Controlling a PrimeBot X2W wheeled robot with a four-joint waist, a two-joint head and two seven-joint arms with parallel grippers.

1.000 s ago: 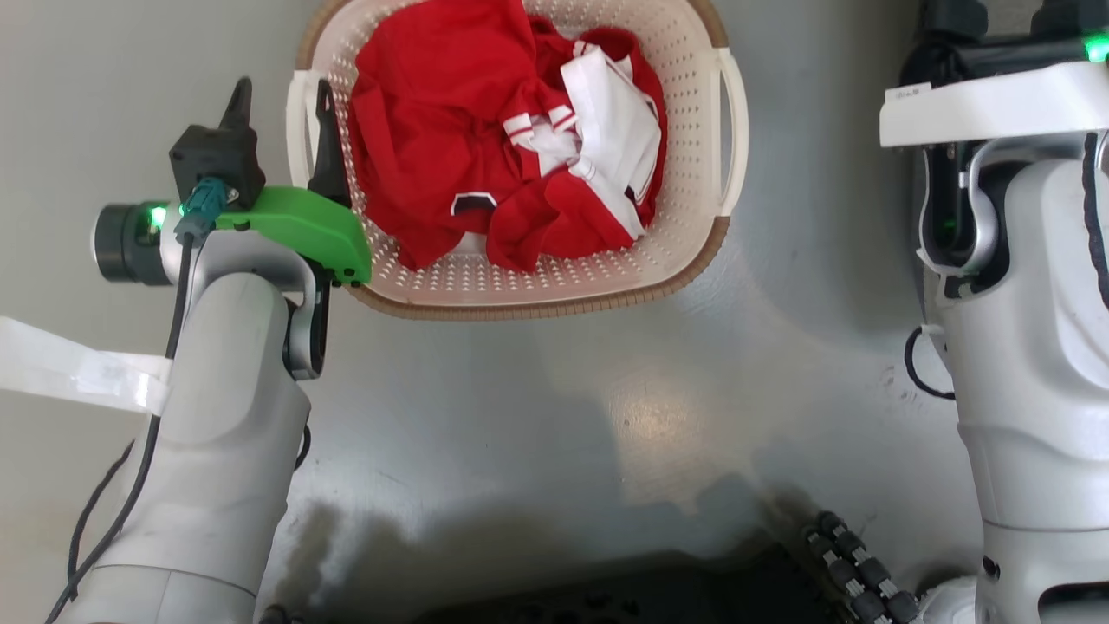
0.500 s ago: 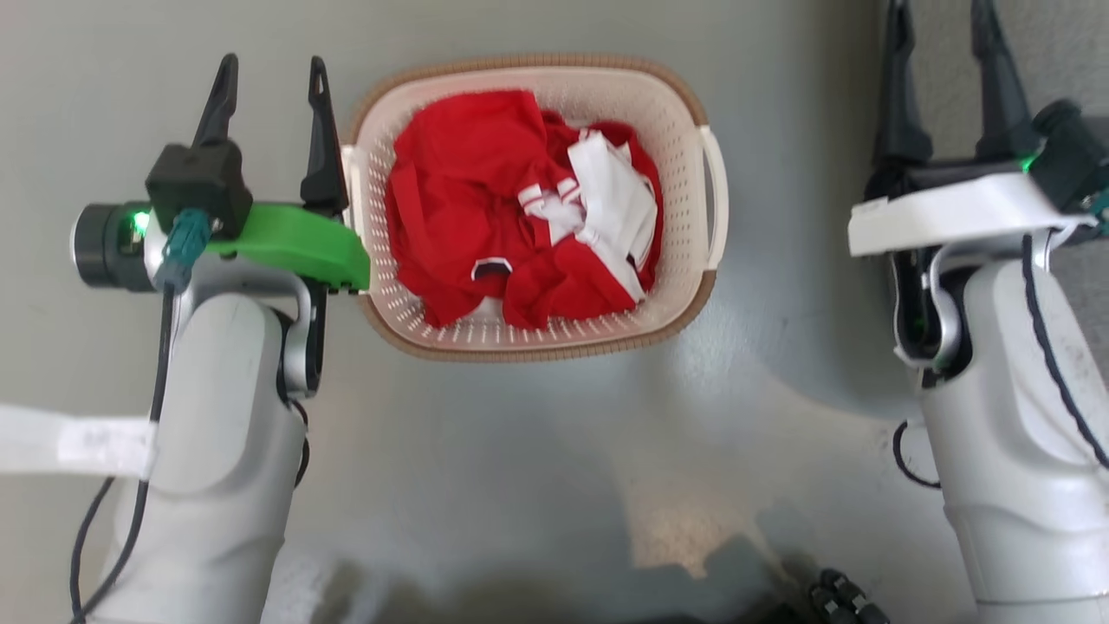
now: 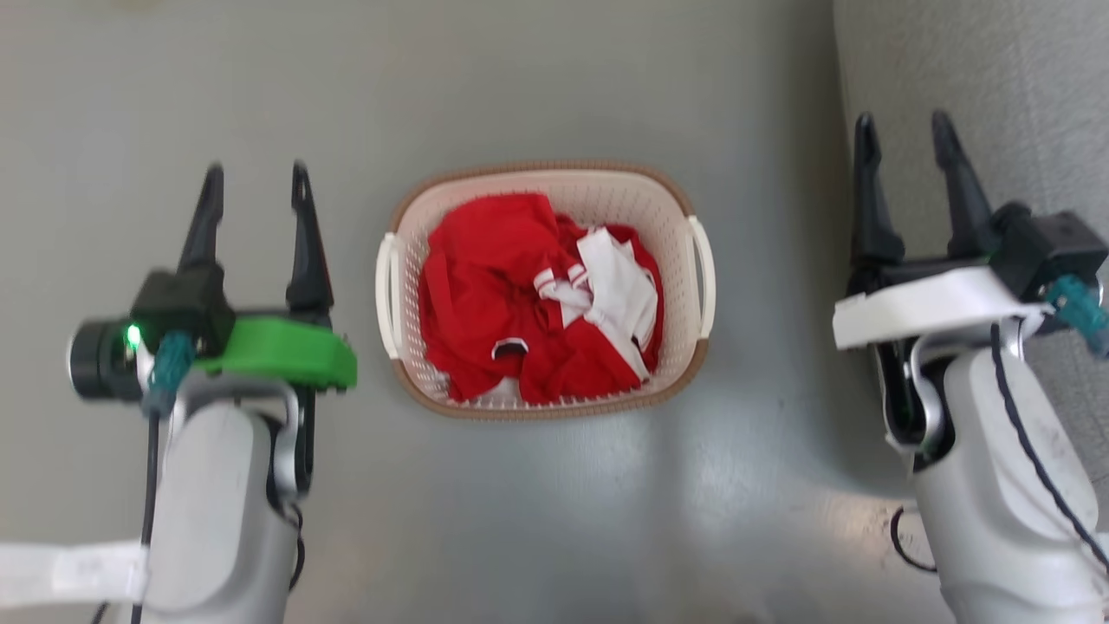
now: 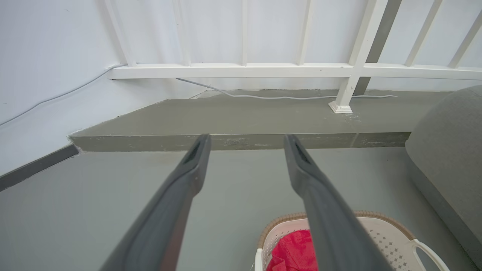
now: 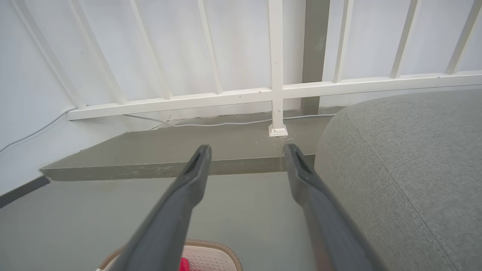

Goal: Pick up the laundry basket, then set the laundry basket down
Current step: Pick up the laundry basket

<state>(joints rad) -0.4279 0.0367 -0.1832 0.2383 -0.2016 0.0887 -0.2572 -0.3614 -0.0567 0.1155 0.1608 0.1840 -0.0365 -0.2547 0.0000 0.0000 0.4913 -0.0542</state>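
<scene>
The laundry basket's narrow white loop handle (image 3: 385, 296) is the part my left gripper should grab next, because the basket's broad body is too wide for the fingers.
The laundry basket (image 3: 677, 224) stands on the grey floor in the middle of the head view, cream-white with a brown rim band and white loop handles on both sides, holding red and white clothes (image 3: 528, 312). My left gripper (image 3: 254, 178) is open to the left of the basket and apart from it. To the basket's right my right gripper (image 3: 905, 130) is open too, with nothing between its fingers. The left wrist view catches the basket (image 4: 380, 233) at its bottom edge behind the gripper (image 4: 246, 140). A corner of the basket (image 5: 212, 254) sits low in the right wrist view under the open gripper (image 5: 246, 149).
A grey upholstered seat (image 3: 996, 95) fills the far right, close to my right arm. Ahead, a raised floor step (image 4: 241, 141) runs under a white railing (image 4: 244, 69), with a thin cable (image 4: 263, 97) lying along it.
The head camera has risen, so the basket looks smaller and lower in the picture. My left gripper, which had one finger inside the basket's left handle, now stands apart from it.
</scene>
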